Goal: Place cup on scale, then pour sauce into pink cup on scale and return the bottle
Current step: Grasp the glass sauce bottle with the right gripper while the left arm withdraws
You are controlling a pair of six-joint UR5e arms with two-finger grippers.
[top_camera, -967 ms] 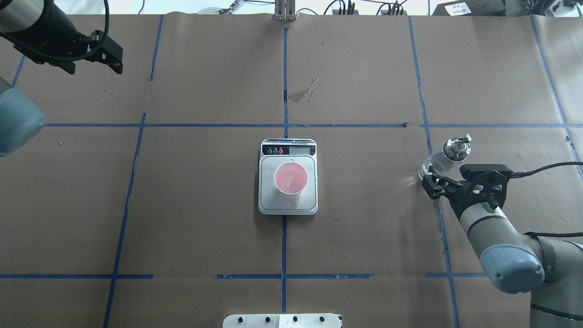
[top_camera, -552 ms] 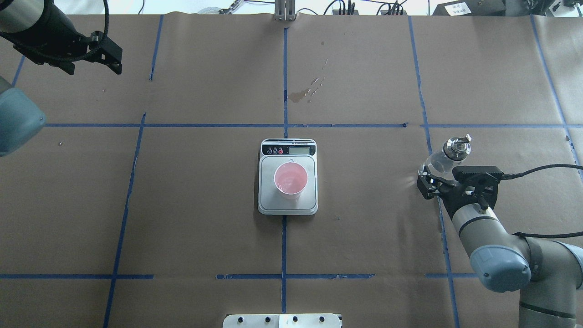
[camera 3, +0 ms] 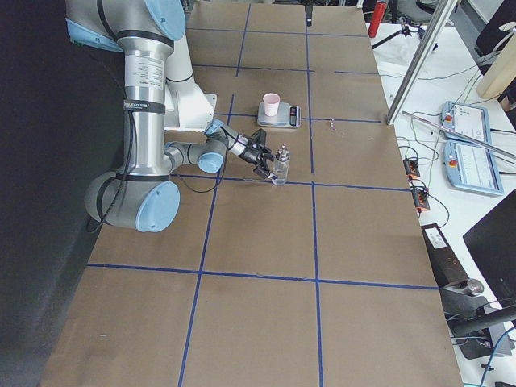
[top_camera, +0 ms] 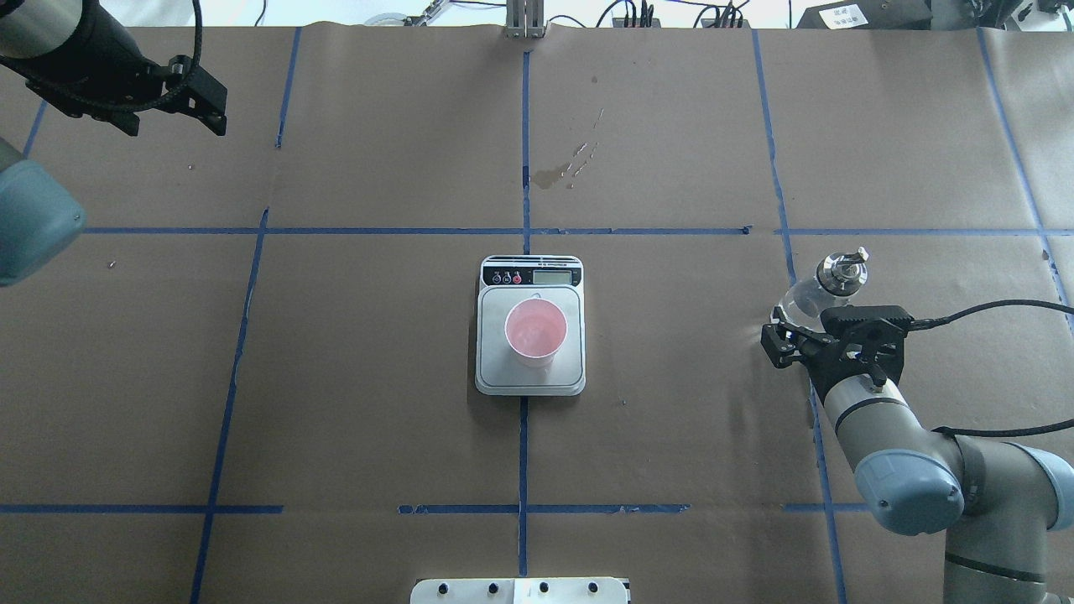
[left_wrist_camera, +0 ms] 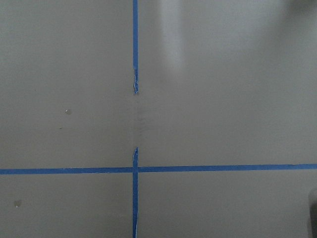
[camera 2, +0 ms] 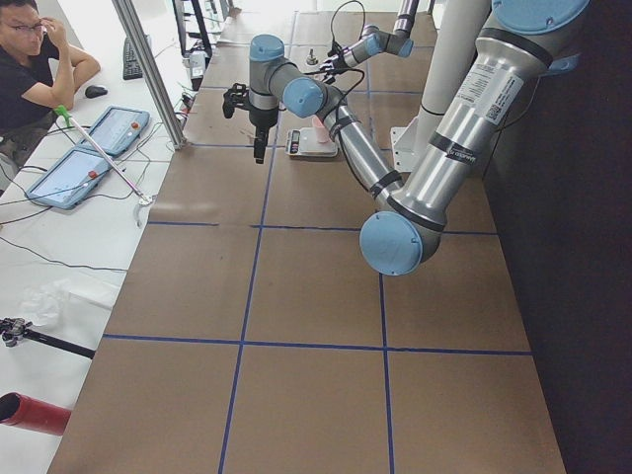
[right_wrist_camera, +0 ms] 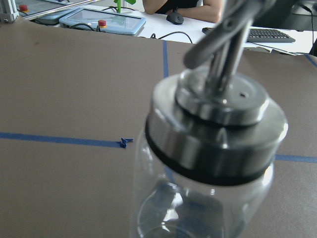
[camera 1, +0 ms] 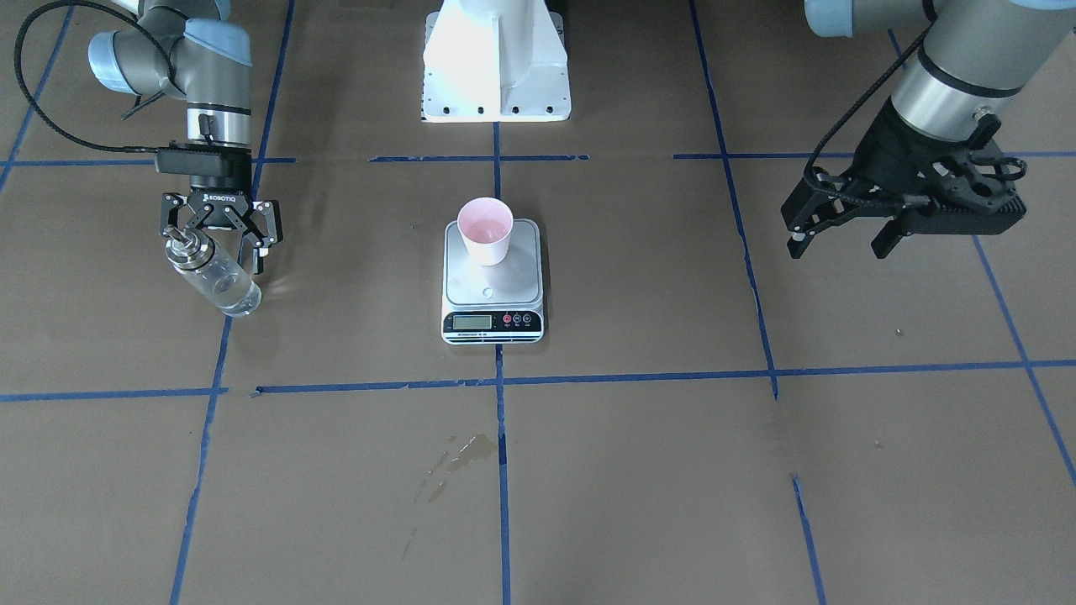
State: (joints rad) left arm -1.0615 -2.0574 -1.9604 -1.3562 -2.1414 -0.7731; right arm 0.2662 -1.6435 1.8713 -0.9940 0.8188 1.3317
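My right gripper is to grab the clear glass bottle next by its body below the steel cap [camera 1: 224,277], so that it can pour sauce into the pink cup [camera 1: 485,230].
The pink cup [top_camera: 535,330] stands upright on the scale [top_camera: 495,356] at the table's middle; it also shows in the front view [camera 1: 485,228] on the scale [camera 1: 504,290]. The clear glass bottle [top_camera: 818,289] with its silver spout stands on the table at the right, apart from the scale. My right gripper [top_camera: 801,327] is open just in front of the bottle [camera 1: 214,277], its fingers spread to either side without holding it. The right wrist view shows the bottle [right_wrist_camera: 213,148] very close. The sauce is hard to make out through the glass. My left gripper [camera 1: 841,239] is open and empty, high above the far left.
Dried stains [top_camera: 558,174] mark the brown paper beyond the scale. Blue tape lines grid the table. The robot's white base plate [camera 1: 496,59] sits at the near edge. An operator [camera 2: 30,59] and tablets are beyond the far side.
My right gripper has moved down a little, still at the bottle, which stays standing. Cup, scale and left arm have not moved.
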